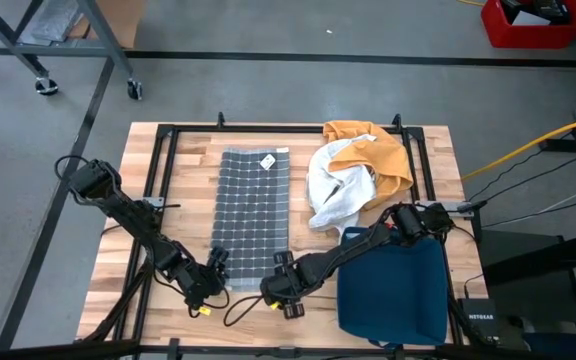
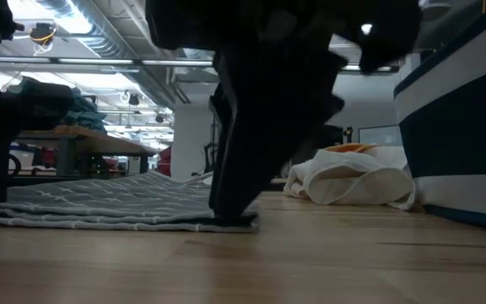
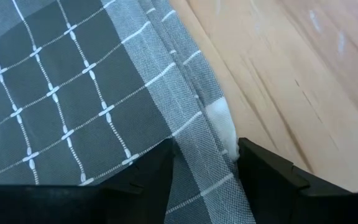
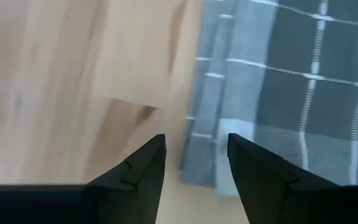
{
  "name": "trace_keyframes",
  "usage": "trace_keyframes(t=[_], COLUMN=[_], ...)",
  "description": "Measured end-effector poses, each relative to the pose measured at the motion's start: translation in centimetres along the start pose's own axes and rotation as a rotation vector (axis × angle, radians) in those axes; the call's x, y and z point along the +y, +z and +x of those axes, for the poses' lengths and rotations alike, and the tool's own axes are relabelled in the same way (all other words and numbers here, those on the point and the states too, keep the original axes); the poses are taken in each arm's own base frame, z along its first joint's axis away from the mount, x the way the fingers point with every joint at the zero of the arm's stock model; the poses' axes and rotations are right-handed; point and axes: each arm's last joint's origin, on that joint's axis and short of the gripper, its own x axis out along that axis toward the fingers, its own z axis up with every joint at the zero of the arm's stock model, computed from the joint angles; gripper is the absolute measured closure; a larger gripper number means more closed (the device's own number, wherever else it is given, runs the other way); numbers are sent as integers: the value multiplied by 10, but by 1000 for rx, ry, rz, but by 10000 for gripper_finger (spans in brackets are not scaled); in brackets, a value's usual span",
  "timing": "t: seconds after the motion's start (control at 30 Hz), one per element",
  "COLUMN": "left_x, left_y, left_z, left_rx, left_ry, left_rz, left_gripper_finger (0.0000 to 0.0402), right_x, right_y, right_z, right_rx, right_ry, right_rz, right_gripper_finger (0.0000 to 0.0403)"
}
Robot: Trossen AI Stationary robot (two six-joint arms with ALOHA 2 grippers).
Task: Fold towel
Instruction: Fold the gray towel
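The robot's right gripper should next grab the hemmed corner [image 4: 210, 164] opposite the tag. Then it can fold the grey checked towel toward its tagged end.
A grey checked towel [image 1: 253, 210] lies flat on the wooden table, folded into a long strip that runs from the far side to the near side. My left gripper [image 1: 216, 266] is at its near left corner and is open; in the left wrist view the hem [image 3: 207, 134] runs into the gap between my fingers. My right gripper [image 1: 279, 268] is at the near right corner, also open, with the corner [image 4: 201, 168] just ahead of the gap. In the low view the right gripper [image 2: 234, 215] reaches down to the towel's edge [image 2: 99, 207]. My left gripper's open fingers [image 3: 148, 171] stand astride the towel's hem near its near left corner [image 3: 197, 155], slanting down from the left side. My right gripper's fingers [image 2: 226, 203] come down at the near right corner [image 2: 243, 223], which lies flat on the table; whether they touch it I cannot tell.
A heap of white and orange cloths [image 1: 353, 175] lies right of the towel at the far side. A dark blue bag [image 1: 393, 285] fills the near right part of the table. Black frame rails [image 1: 163, 170] run along the table's left, far and right sides.
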Motion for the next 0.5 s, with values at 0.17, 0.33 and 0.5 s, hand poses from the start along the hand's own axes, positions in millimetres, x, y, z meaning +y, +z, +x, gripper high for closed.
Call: trace_keyframes(t=[0.17, 0.33, 0.5], left_x=[0, 0, 0], left_y=[0, 0, -1], left_z=[0, 0, 1], left_rx=[2, 3, 4], left_ry=[0, 1, 2], left_rz=[10, 8, 3], left_gripper_finger=[235, 235, 236], right_x=[-2, -1, -2], right_y=[-1, -5, -5], right_z=[4, 17, 18], right_rx=[0, 36, 32], right_ry=[-60, -49, -88], right_rz=[-1, -3, -4], right_gripper_finger=[223, 223, 223])
